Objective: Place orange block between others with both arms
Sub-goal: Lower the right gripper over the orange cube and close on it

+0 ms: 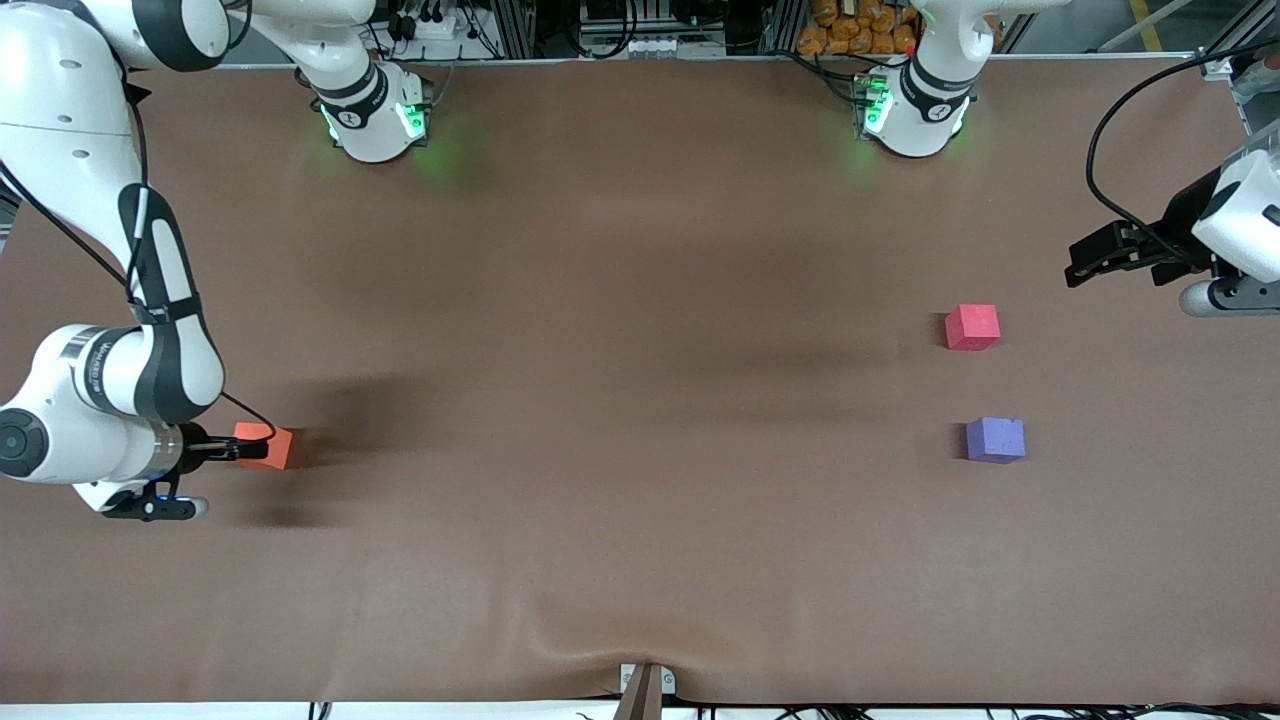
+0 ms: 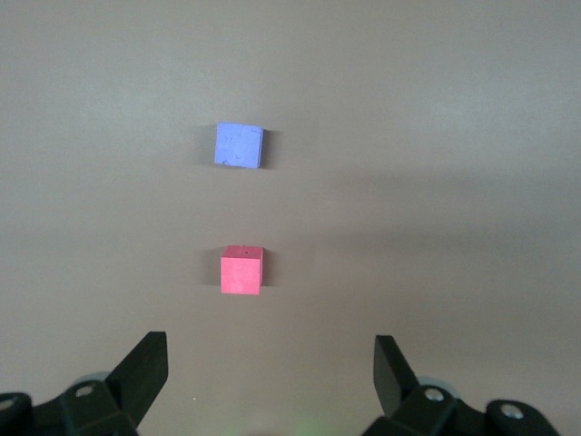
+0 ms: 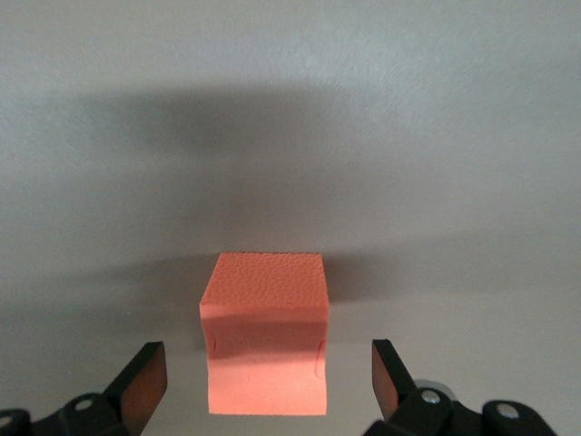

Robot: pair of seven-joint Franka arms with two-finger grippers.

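Note:
My fingers stop short of the block. I should lower my right gripper about 5 cm toward the orange block (image 1: 272, 447) (image 3: 265, 341) before I close on it.
The orange block (image 1: 272, 447) (image 3: 265, 341) rests on the brown table toward the right arm's end. My right gripper (image 1: 252, 450) (image 3: 268, 372) is above it and open, with the fingertips still short of the block. Toward the left arm's end sit the others: the pink-red cube (image 1: 972, 327) (image 2: 241, 271) and, nearer to the front camera, the purple-blue cube (image 1: 995, 440) (image 2: 240, 145), with a bare gap between them. My left gripper (image 1: 1085, 263) (image 2: 270, 359) hangs open and empty over the table's end, beside the pink-red cube.
Both arm bases (image 1: 375, 115) (image 1: 915, 110) glow green along the table's back edge. A black cable (image 1: 1110, 130) loops above the left wrist. A small metal bracket (image 1: 645, 685) sits at the front edge. The brown table cloth (image 1: 620, 400) lies bare between the orange block and the two cubes.

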